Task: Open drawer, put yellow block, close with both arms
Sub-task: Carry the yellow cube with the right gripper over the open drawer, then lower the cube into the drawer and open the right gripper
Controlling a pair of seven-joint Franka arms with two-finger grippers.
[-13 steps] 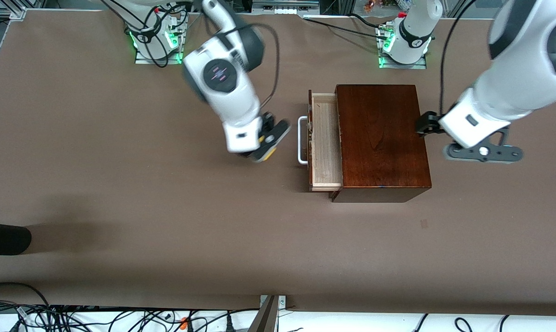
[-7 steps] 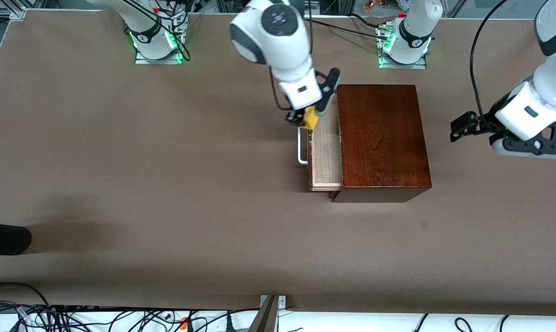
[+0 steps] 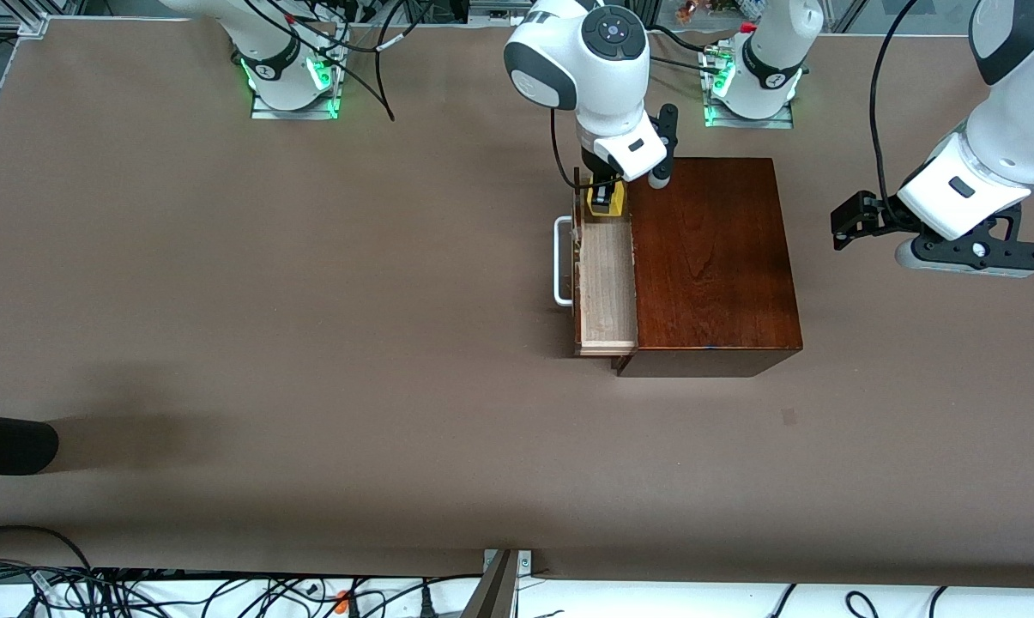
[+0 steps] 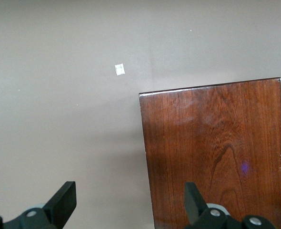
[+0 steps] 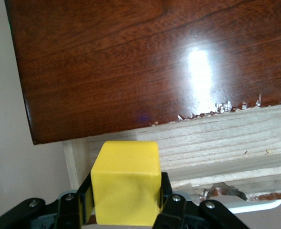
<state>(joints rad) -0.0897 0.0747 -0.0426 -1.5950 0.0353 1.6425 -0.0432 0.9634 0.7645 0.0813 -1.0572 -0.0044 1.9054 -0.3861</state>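
The yellow block is above the open drawer near the drawer's end nearest the robots' bases, so my right gripper keeps holding it until the block is lowered farther in.
The dark reddish-brown box (image 3: 710,257) stands mid-table with its drawer (image 3: 607,283) pulled out, pale inside, white handle (image 3: 562,262) toward the right arm's end. My right gripper (image 3: 603,199) is shut on the yellow block (image 3: 607,202) and hangs over the drawer's end nearest the robots' bases. In the right wrist view the yellow block (image 5: 126,181) sits between the black fingers (image 5: 85,195), above the drawer's raw wood (image 5: 226,138). My left gripper (image 3: 851,225) hangs open over the table beside the box, at the left arm's end, fingers (image 4: 64,202) wide apart.
A black object (image 3: 10,444) lies at the table's edge at the right arm's end. A small white tape mark (image 4: 120,69) sits on the brown table. Cables (image 3: 139,592) run along the edge nearest the front camera.
My right gripper carried the yellow block from beside the handle to over the open drawer. My left gripper pulled away from the box's end wall.
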